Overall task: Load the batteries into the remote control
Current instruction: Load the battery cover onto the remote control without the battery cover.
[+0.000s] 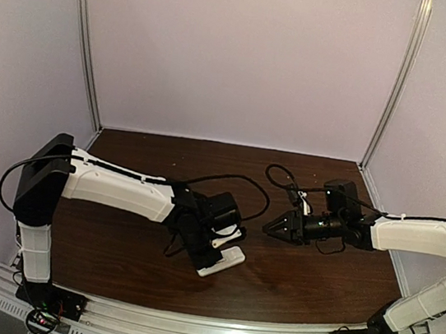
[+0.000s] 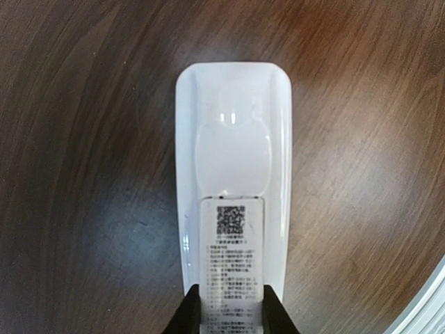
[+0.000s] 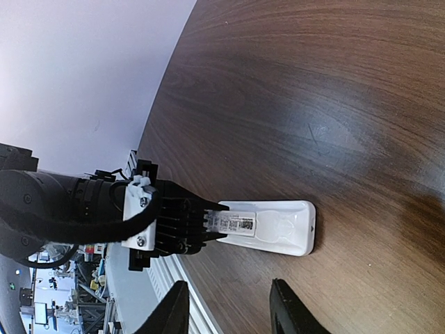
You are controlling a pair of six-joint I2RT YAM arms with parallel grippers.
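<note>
The cover strip (image 2: 233, 257) lies lined up along the remote's back hollow and would rest there, so it is time for my left gripper to release it now.
The white remote control (image 1: 226, 260) lies back-up on the dark wooden table, in front of the left arm. It also shows in the left wrist view (image 2: 233, 118) and in the right wrist view (image 3: 288, 229). My left gripper (image 2: 233, 316) is shut on a thin white cover strip (image 2: 233, 257) with a QR code and printed text. The strip lies along the remote's back recess. The batteries are not in view. My right gripper (image 1: 269, 226) is open and empty, a little to the right of the remote and above the table; the remote lies beyond its fingertips (image 3: 174, 306).
Black cables (image 1: 283, 180) loop over the table behind the right gripper. An aluminium rail (image 1: 208, 331) runs along the near table edge. White walls close the back and sides.
</note>
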